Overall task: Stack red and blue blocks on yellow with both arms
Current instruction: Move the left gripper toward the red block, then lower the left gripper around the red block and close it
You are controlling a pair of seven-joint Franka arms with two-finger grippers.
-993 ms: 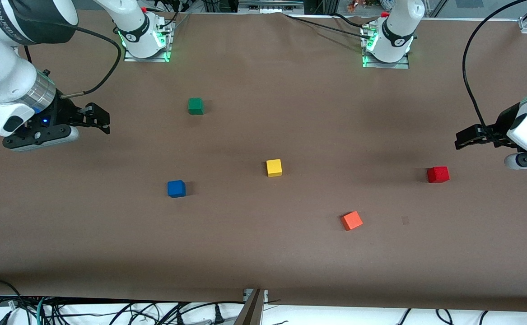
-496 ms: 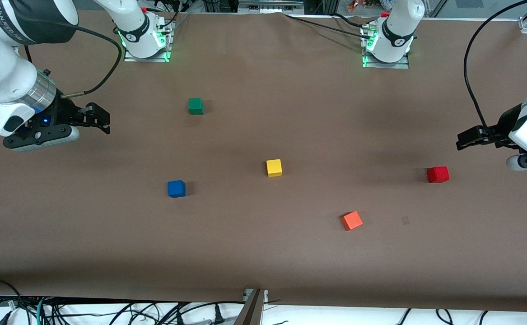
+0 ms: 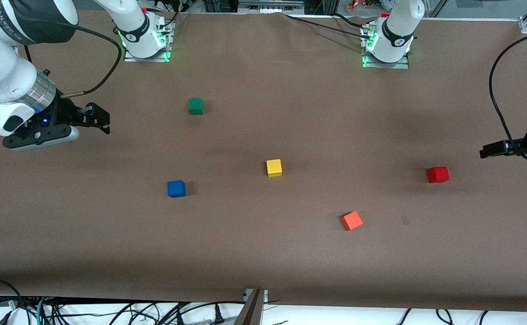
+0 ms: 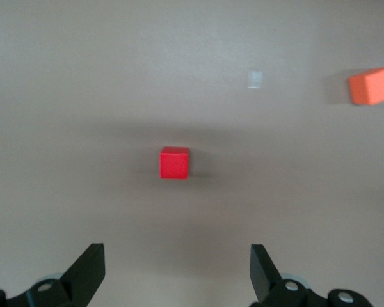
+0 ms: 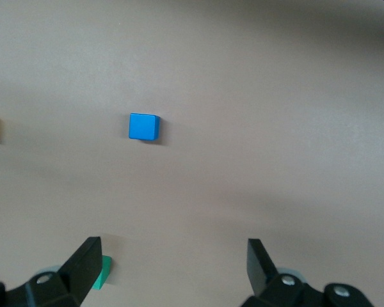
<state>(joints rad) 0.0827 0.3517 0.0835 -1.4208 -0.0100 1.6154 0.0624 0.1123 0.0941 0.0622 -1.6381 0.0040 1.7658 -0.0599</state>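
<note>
The red cube (image 3: 438, 174) is to be stacked on the yellow cube (image 3: 274, 167), so my left gripper needs to grab it by its two opposite sides next.
The yellow cube (image 3: 274, 167) sits mid-table. The blue cube (image 3: 176, 188) lies toward the right arm's end, slightly nearer the front camera; it shows in the right wrist view (image 5: 143, 126). The red cube (image 3: 438, 174) lies toward the left arm's end and shows in the left wrist view (image 4: 175, 163). My left gripper (image 3: 487, 151) hangs open and empty in the air near the table's end, beside the red cube. My right gripper (image 3: 102, 121) is open and empty, up over the table's right-arm end.
A green cube (image 3: 195, 106) sits closer to the robots' bases, toward the right arm's end. An orange cube (image 3: 352, 220) lies nearer the front camera between yellow and red; it shows in the left wrist view (image 4: 373, 86). Cables run along the table's front edge.
My left gripper has swung outward toward the table's end and a little lower in the front view. The right arm and all cubes have not moved.
</note>
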